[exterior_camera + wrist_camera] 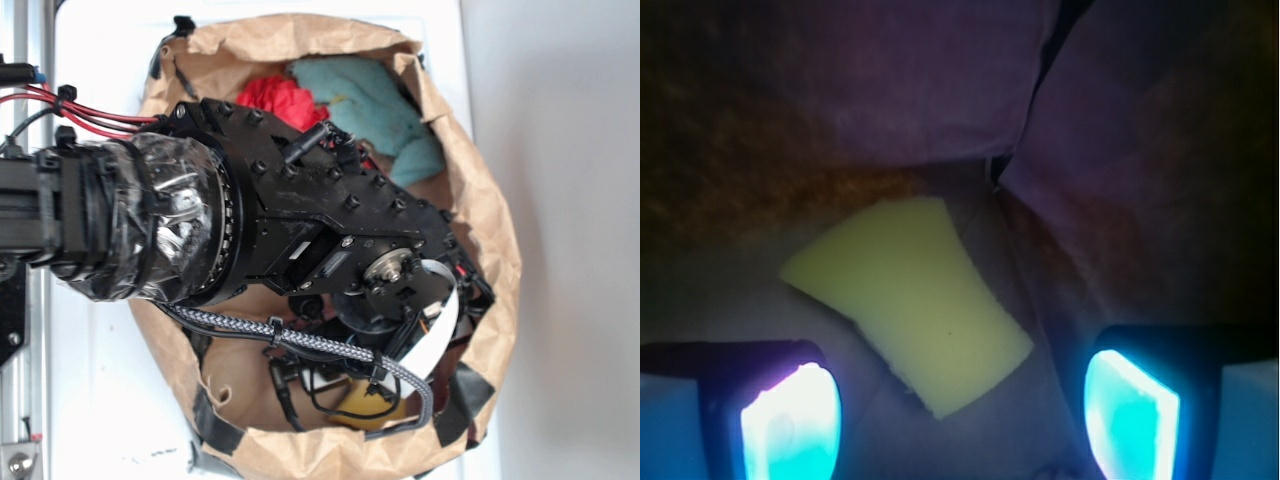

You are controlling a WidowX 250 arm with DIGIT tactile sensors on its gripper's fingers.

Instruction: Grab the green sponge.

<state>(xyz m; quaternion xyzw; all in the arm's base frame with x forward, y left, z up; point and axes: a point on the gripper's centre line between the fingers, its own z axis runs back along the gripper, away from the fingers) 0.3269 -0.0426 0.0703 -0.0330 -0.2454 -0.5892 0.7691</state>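
Observation:
The sponge flares out broad (868, 245) toward the bag's corner. My gripper grabs the sponge by its narrow end (968, 358) next, where the fingertips fit around the sides.
The green sponge (915, 298), which looks pale yellow, lies flat on the floor of a brown paper bag (840, 110). It is a flat trapezoid, set at a slant. In the wrist view my gripper (960, 415) hangs over it, open, its two glowing pads (790, 425) wide apart either side of the sponge's near end and touching nothing. In the exterior view the arm reaches down into the bag (480, 190), and only a yellow sliver of the sponge (368, 412) shows under the wrist. The fingers themselves are hidden there.
The bag's paper walls rise close around the gripper on all sides. At its far end lie a red cloth (280, 98) and a teal one. A braided cable (330, 350) runs along the arm. The bag sits on a white surface (560, 120).

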